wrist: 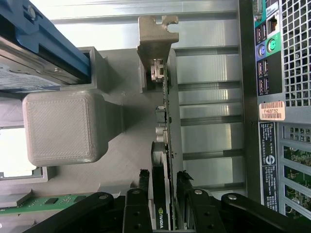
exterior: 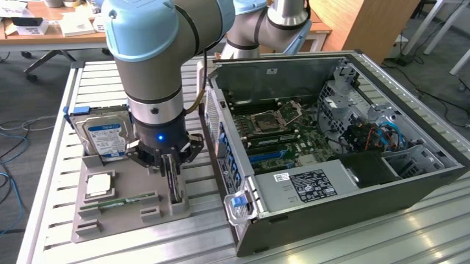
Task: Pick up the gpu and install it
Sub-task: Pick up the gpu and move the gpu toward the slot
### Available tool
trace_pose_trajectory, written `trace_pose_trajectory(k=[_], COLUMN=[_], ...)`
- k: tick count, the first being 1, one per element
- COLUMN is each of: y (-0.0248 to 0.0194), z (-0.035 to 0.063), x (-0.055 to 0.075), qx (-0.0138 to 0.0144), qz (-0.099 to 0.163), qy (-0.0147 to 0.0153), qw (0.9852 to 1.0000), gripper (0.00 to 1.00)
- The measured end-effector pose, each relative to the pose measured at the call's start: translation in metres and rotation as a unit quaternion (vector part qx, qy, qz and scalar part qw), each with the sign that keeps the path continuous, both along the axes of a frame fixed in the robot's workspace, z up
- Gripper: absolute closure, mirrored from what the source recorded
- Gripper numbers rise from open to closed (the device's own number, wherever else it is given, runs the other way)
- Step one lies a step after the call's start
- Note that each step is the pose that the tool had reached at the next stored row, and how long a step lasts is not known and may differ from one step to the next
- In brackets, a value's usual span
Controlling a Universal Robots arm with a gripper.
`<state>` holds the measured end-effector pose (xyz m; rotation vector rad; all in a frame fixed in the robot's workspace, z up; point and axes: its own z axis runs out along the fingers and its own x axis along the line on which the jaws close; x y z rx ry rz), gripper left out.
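Note:
The GPU's metal bracket (wrist: 154, 40) has to stay free to fit into the computer case. My gripper next needs to hold the GPU by its NVIDIA-labelled edge (wrist: 161, 213).
The gpu (exterior: 174, 184) stands on edge in a slot of the grey holder tray (exterior: 110, 228), to the exterior view's left of the open computer case (exterior: 411, 190). My gripper (exterior: 171, 165) is lowered over the card from above. In the wrist view the gpu (wrist: 163, 141) shows as a thin edge, black cooler beside green board, running to a grey holder post (wrist: 156, 34). My gripper (wrist: 163, 180) straddles the card, still open. A black fingertip (wrist: 144, 178) stands on each side of the card.
On the same tray are a silver hard drive with a blue-white label (exterior: 105, 137), a processor chip (exterior: 99, 185) and a green RAM stick (exterior: 121, 202). The case's rear panel with ports (wrist: 272, 58) is close beside the card. A slatted metal table (exterior: 52, 165) carries everything.

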<state>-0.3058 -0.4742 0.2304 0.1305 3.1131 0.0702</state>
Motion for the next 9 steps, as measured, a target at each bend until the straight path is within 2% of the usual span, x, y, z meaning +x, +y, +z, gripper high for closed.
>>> trace_pose_trajectory(k=[9], y=[0.0000], z=[0.0000], x=[0.0000], qx=[0.0000], qz=[0.000], qy=[0.0000], qw=[1.0000], gripper=[0.64])
